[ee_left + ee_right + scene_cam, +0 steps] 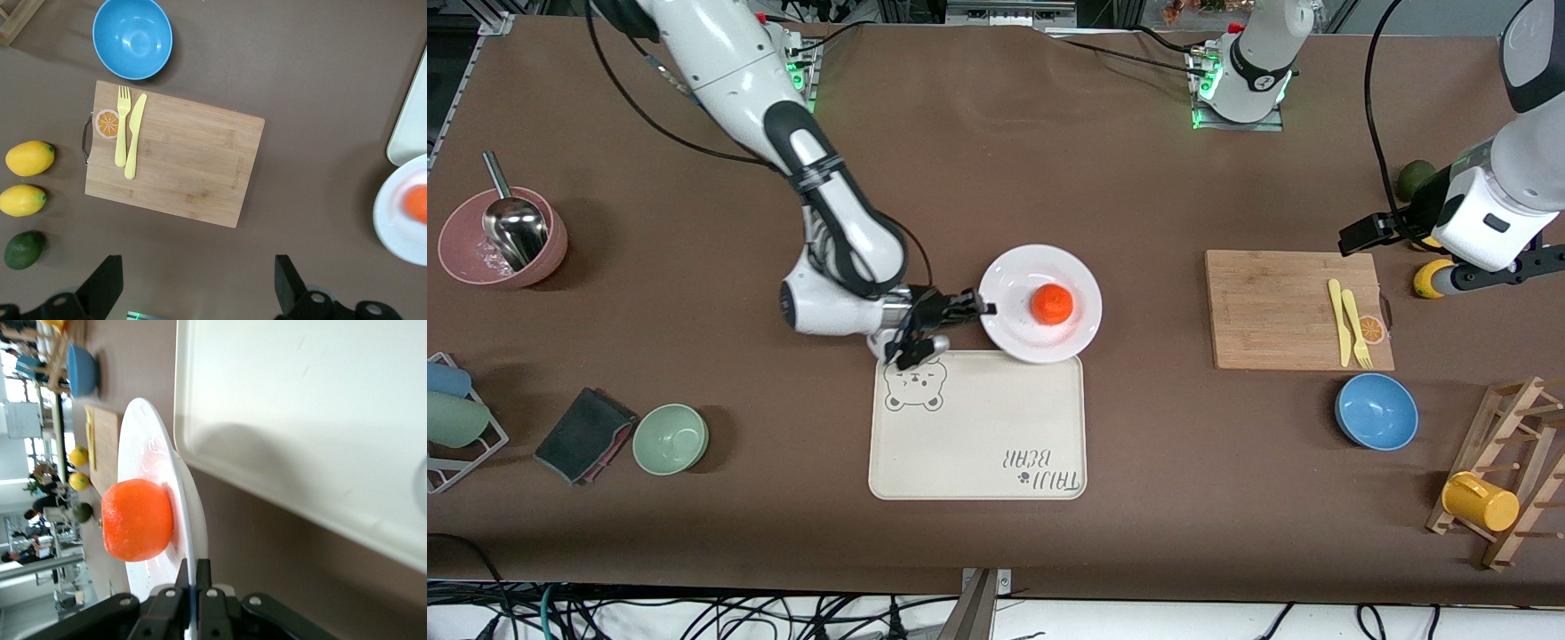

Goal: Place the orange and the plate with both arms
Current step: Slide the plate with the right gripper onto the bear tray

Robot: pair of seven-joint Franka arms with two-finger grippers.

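Observation:
The plate's bottom (194, 507) is still raised and mostly outside the tray's near rim (300, 509), so my right gripper should keep holding the white plate for now. It needs to move about 14 cm outward over the tray and lower about 5 cm, so that the plate's bottom rests inside the tray before I let go.
The white plate (1014, 284) carries the orange (1052, 304) near its middle. Its nearer edge overlaps the far rim of the cream bear-print tray (978, 444). My right gripper (985, 308) is shut on the plate's rim at the side toward the right arm's end. In the right wrist view its fingers (183, 577) pinch the thin rim of the plate (150, 453), with the orange (137, 519) just past them and the tray (300, 420) alongside. My left gripper (1467, 267) is open and empty, high over the table beside the cutting board; in its wrist view (198, 287) only bare table lies between the fingers.
A wooden cutting board (1280, 307) holds a yellow fork and knife (1347, 322). A blue bowl (1376, 411) and a mug rack (1494, 480) are nearer the camera. Lemons (28, 158) and a green fruit (25, 249) lie beside the board. A green bowl (671, 438) and a pink bowl (503, 237) sit toward the right arm's end.

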